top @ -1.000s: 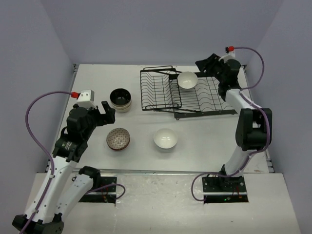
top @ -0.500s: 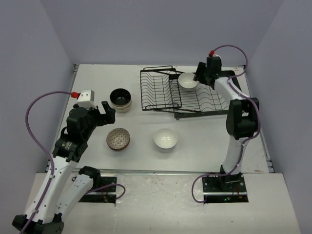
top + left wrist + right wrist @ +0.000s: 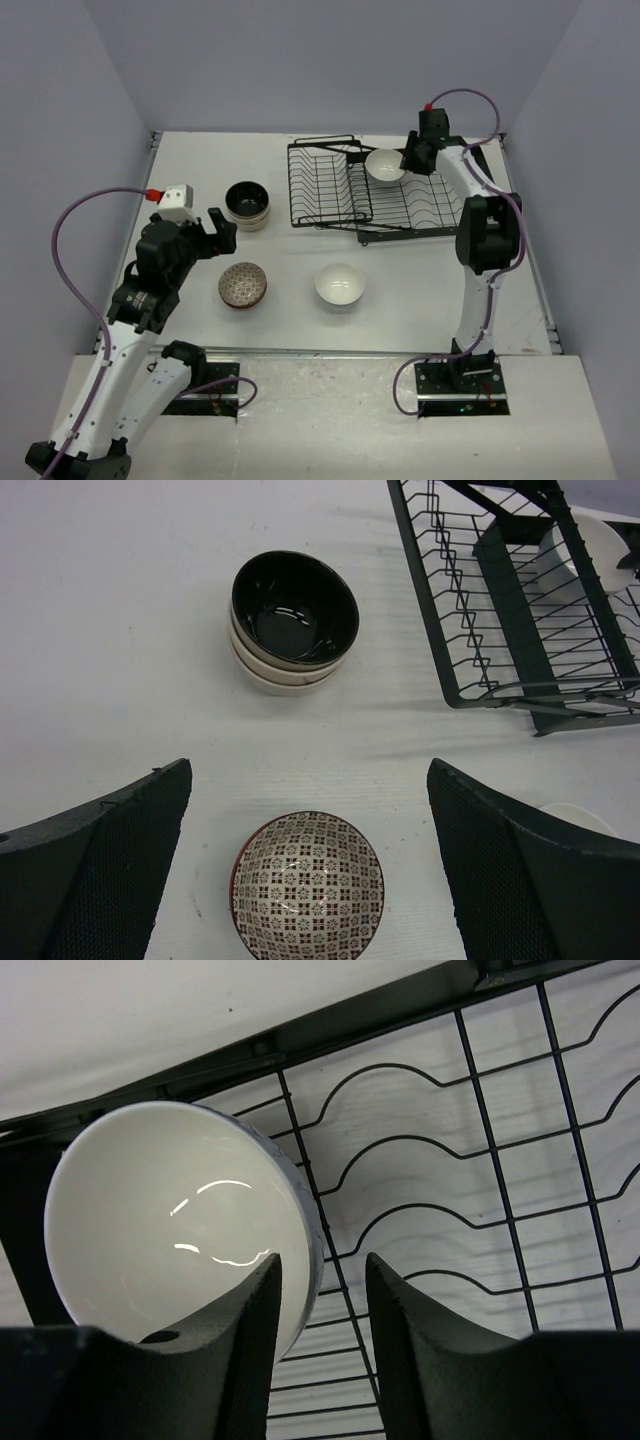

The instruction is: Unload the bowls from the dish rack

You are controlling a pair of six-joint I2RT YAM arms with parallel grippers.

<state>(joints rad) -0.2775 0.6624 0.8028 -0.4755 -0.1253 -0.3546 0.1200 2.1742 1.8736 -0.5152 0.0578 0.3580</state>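
My right gripper will leave the white bowl in the dish rack [image 3: 330, 190] if I lift it now, because its fingers are open on both sides of the white bowl's rim [image 3: 403, 167].
One white bowl [image 3: 384, 165] [image 3: 170, 1220] sits in the wide flat part of the black dish rack [image 3: 330, 190] [image 3: 500, 1160]. My right gripper [image 3: 410, 158] [image 3: 322, 1265] straddles its right rim, one finger [image 3: 230, 1350] inside the bowl and the other outside. A gap still shows beside the outer finger, so the gripper is open. My left gripper [image 3: 215, 228] [image 3: 308, 770] hangs wide open above a reddish-brown patterned bowl [image 3: 243, 285] [image 3: 308, 885] on the table and holds nothing.
A stack of beige bowls with dark insides [image 3: 248, 204] [image 3: 293, 620] stands on the table left of the rack. Another white bowl [image 3: 339, 285] rests on the table in front of the rack. The rack's smaller slotted basket [image 3: 520, 610] holds no bowl.
My right gripper came down to the white bowl, and its jaws narrowed around the rim. The left arm has not moved.
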